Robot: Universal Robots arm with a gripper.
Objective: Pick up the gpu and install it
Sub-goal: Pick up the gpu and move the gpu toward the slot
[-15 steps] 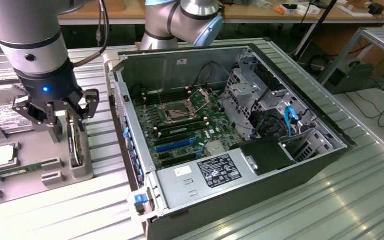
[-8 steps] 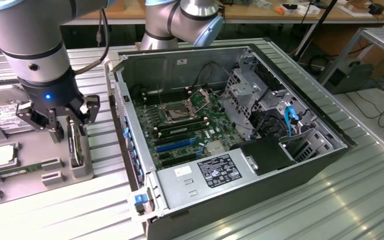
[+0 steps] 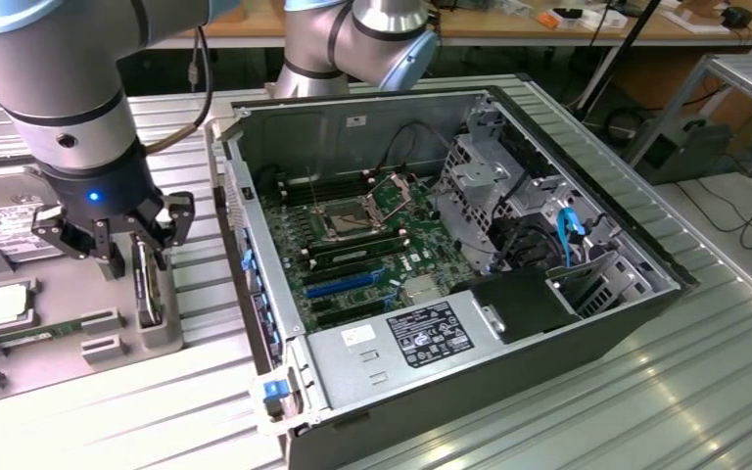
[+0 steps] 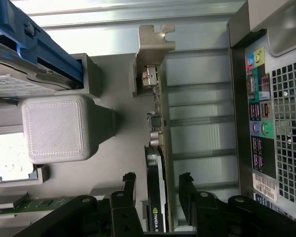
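Note:
My fingertips are on either side of the GPU over the grey tray. My gripper should close. Closing now would hold the GPU (image 3: 150,286).
The gpu (image 3: 150,286) stands on its long edge in a slot of the grey holder tray (image 3: 154,338), at the exterior view's left, beside the open computer case (image 3: 586,294). My gripper (image 3: 141,247) hangs just above it, open. In the wrist view the gpu (image 4: 157,148) runs as a thin green and black card with its silver end bracket (image 4: 154,42) at the far end. My gripper (image 4: 158,192) straddles the card, and one black fingertip (image 4: 129,190) stands on each side with a gap to the card. Nothing is gripped.
The motherboard (image 3: 350,245) lies exposed in the case. On the tray are a silver hard drive (image 3: 4,230), a square CPU chip (image 3: 4,305) and a RAM stick (image 3: 36,335). A second arm (image 3: 363,39) stands behind the case. The case's rear panel (image 4: 271,123) lies close beside the gpu.

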